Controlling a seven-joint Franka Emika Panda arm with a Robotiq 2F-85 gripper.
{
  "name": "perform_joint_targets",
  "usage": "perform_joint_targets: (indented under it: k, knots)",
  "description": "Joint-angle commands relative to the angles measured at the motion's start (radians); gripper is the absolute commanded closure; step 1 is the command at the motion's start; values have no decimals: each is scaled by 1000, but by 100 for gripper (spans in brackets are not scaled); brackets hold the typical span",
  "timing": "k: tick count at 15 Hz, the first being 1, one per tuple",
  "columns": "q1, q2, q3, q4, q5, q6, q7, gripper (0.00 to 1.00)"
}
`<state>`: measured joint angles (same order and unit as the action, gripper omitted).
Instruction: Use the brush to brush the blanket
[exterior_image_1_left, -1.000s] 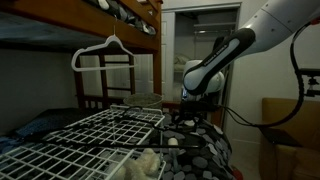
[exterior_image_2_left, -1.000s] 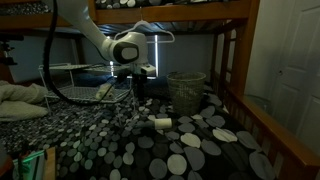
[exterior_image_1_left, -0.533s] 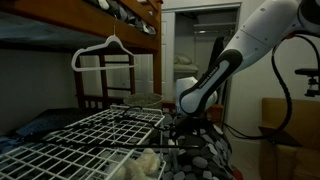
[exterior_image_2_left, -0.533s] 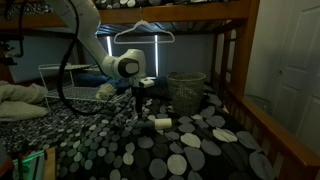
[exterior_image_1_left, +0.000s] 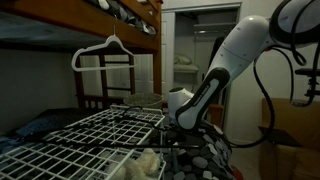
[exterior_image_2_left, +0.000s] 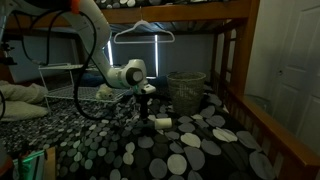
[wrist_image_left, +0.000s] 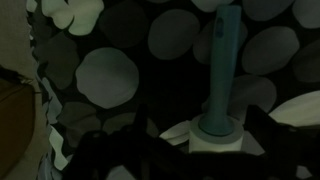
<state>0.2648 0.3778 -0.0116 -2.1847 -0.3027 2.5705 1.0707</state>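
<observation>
My gripper picks up the brush (exterior_image_2_left: 160, 122) across its teal handle, close to the white head, next, so that it brushes with the head low.
The blanket (exterior_image_2_left: 190, 150) is black with big white and grey dots and covers the bed in both exterior views (exterior_image_1_left: 207, 155). The brush (exterior_image_2_left: 160, 122) lies on it. In the wrist view it shows a teal handle (wrist_image_left: 222, 60) and a white round head. My gripper (exterior_image_2_left: 148, 100) hangs low just above the brush, pointing down. In the wrist view the dark fingers (wrist_image_left: 215, 150) stand apart on either side of the white head, open, not closed on it. In an exterior view the fingers are hard to see against the dark blanket; only the wrist (exterior_image_1_left: 180, 104) shows.
A white wire rack (exterior_image_1_left: 90, 140) lies on the bed beside the arm (exterior_image_2_left: 60, 80). A wire basket (exterior_image_2_left: 187, 90) stands behind the brush. A hanger (exterior_image_2_left: 140, 32) hangs from the upper bunk. A wooden bedpost (exterior_image_2_left: 232, 70) and a fluffy cream lump (exterior_image_1_left: 148, 163) are nearby.
The arm has bent down and the gripper has dropped from above the rack's edge to just over the brush. The brush has not moved.
</observation>
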Motion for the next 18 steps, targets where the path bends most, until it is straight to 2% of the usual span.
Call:
perform_joint_targets:
  k: [1, 13, 14, 15, 18]
  knots:
    - [49, 73, -50, 64, -51, 21, 66, 0]
    - [137, 213, -115, 169, -64, 61, 72, 0]
    - [141, 220, -120, 173, -64, 63, 71, 25]
    - [150, 223, -129, 175, -70, 63, 77, 28]
    - [164, 223, -145, 178, -73, 61, 78, 51]
